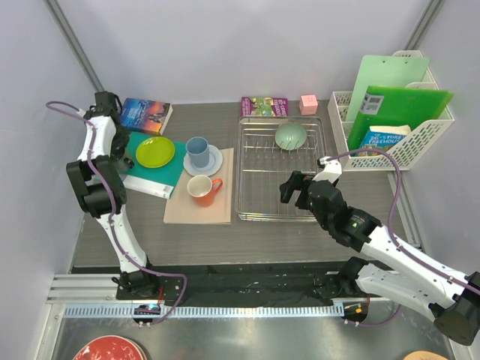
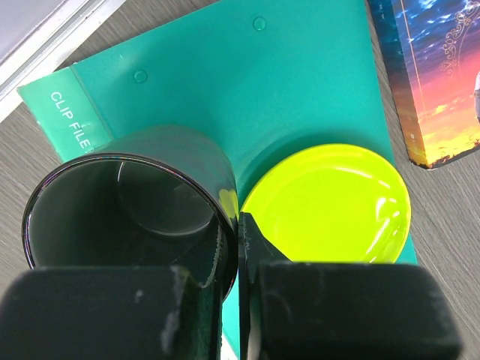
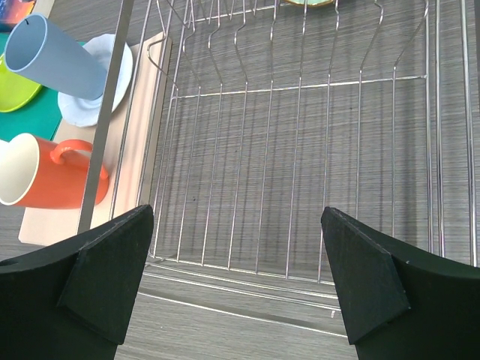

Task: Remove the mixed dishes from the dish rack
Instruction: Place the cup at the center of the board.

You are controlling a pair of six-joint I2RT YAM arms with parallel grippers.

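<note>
My left gripper needs to let go now. The black cup is upright above the flat teal clip file beside the lime plate, so it would stand on the clip file (image 1: 161,176).
The silver wire dish rack (image 1: 271,191) holds only the sage-green bowl (image 1: 290,136), at its far end. The lime-green plate (image 1: 155,151) lies on a teal clip file (image 1: 161,176). The light blue cup (image 1: 198,152) stands on the white plate (image 1: 214,161). The orange mug (image 1: 202,190) stands upright on a tan board (image 1: 199,211). My left gripper (image 2: 238,225) is shut on the wall of a black cup (image 2: 135,202), just left of the lime plate (image 2: 330,202). My right gripper (image 3: 236,247) is open and empty over the rack's near edge (image 3: 300,150).
A white slotted basket (image 1: 397,142) with green folders stands right of the rack. Books (image 1: 146,115) (image 1: 264,106) and a pink cube (image 1: 308,104) line the far edge. A red plate (image 1: 109,351) and a tan plate (image 1: 431,355) sit below the arm bases.
</note>
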